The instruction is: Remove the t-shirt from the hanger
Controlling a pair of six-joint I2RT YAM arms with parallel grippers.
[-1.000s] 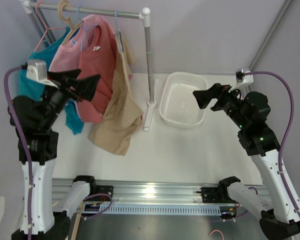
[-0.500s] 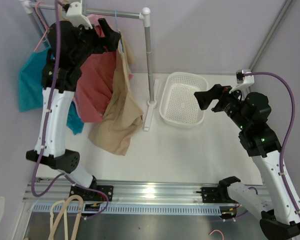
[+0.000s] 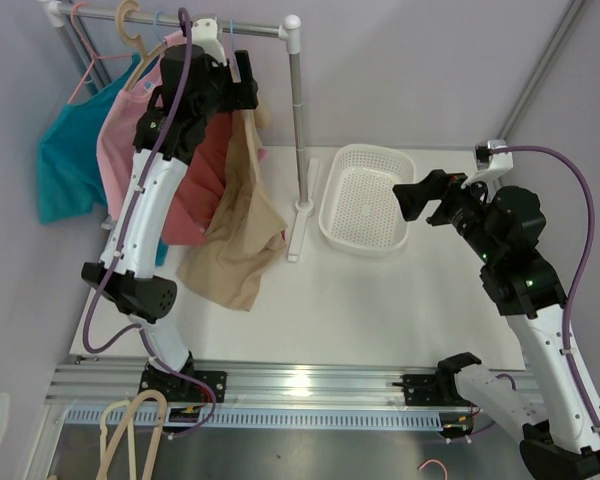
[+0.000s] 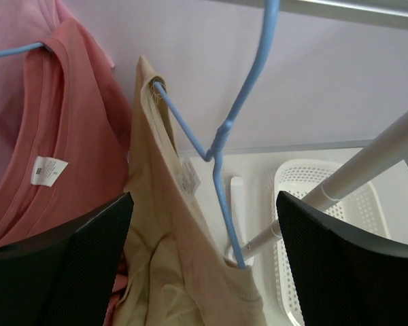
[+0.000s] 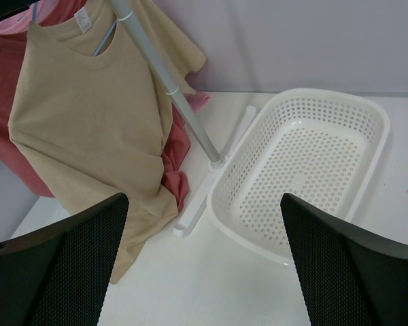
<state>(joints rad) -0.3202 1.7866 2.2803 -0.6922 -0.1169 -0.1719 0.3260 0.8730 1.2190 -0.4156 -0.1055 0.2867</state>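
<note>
Next, my left gripper grabs the light blue hanger by its neck beneath the hook to remove the beige t-shirt (image 3: 242, 225), so hook and arms stay free.
A beige t-shirt (image 3: 242, 225) hangs on a light blue hanger (image 4: 224, 146) at the right end of the rack rail (image 3: 260, 30), its hem resting on the table. It also shows in the left wrist view (image 4: 183, 272) and the right wrist view (image 5: 88, 122). My left gripper (image 3: 242, 78) is raised high at the rail, open, just above the beige shirt's collar, holding nothing. My right gripper (image 3: 412, 195) is open and empty, hovering over the right side of the white basket (image 3: 364, 200).
A red shirt (image 3: 200, 165), a pink shirt (image 3: 115, 135) and a teal shirt (image 3: 65, 165) hang on the same rail to the left. The rack's upright pole (image 3: 298, 120) and white foot (image 3: 300, 230) stand between shirts and basket.
My left arm has swung in from the left side and then rightward along the rail to the beige shirt's hanger. The right arm has barely moved.
</note>
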